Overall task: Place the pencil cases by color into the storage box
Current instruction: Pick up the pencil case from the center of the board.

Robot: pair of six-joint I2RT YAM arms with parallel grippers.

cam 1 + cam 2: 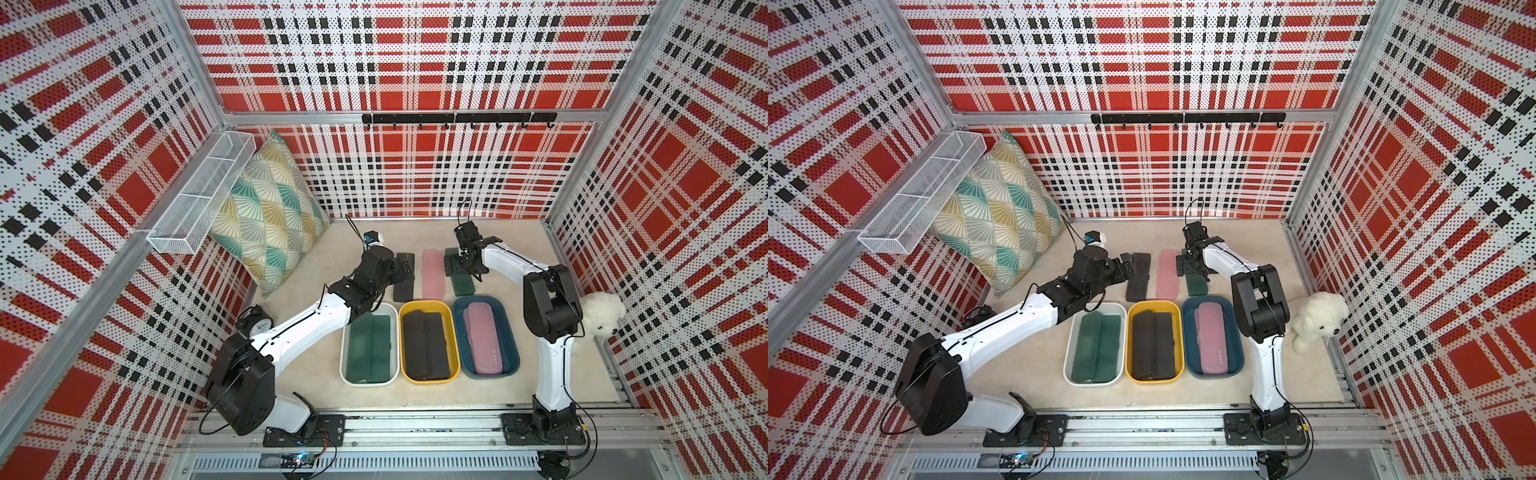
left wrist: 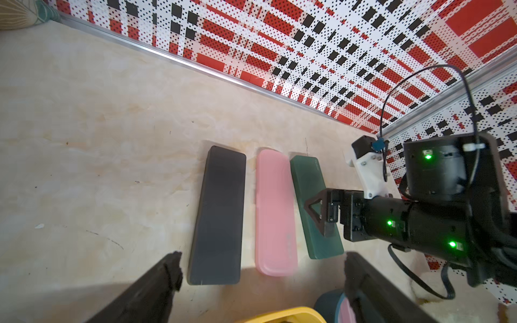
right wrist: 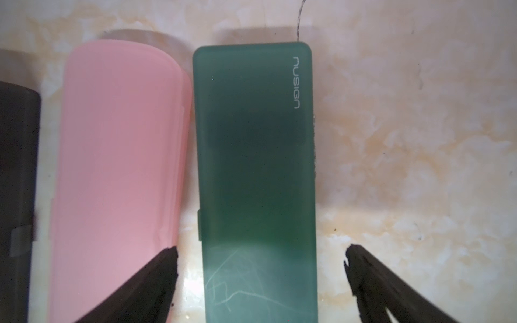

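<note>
The green case [image 1: 461, 272] is between my right gripper's fingers, but one finger is above the pink case's edge. My right gripper should lower its fingers before it closes on the green case.
Three pencil cases lie side by side on the table behind the storage box tubs: black [image 1: 404, 286], pink [image 1: 433, 272], dark green [image 1: 463, 286]. The white tub [image 1: 344, 357] holds two green cases, the yellow tub [image 1: 402, 345] two black, and the blue tub [image 1: 513, 345] pink ones. My right gripper [image 3: 261, 260] is open and straddles the green case [image 3: 254, 167], one finger on each side, not touching it. My left gripper [image 2: 263, 270] hangs open over the near ends of the black case [image 2: 218, 215] and the pink case [image 2: 274, 212], holding nothing.
A patterned pillow [image 1: 266, 216] leans at the back left under a wire basket [image 1: 199, 195]. An alarm clock [image 1: 257, 322] stands by the left arm. A white plush toy [image 1: 602, 316] sits at the right wall. A black hook rail [image 1: 457, 118] runs along the back wall.
</note>
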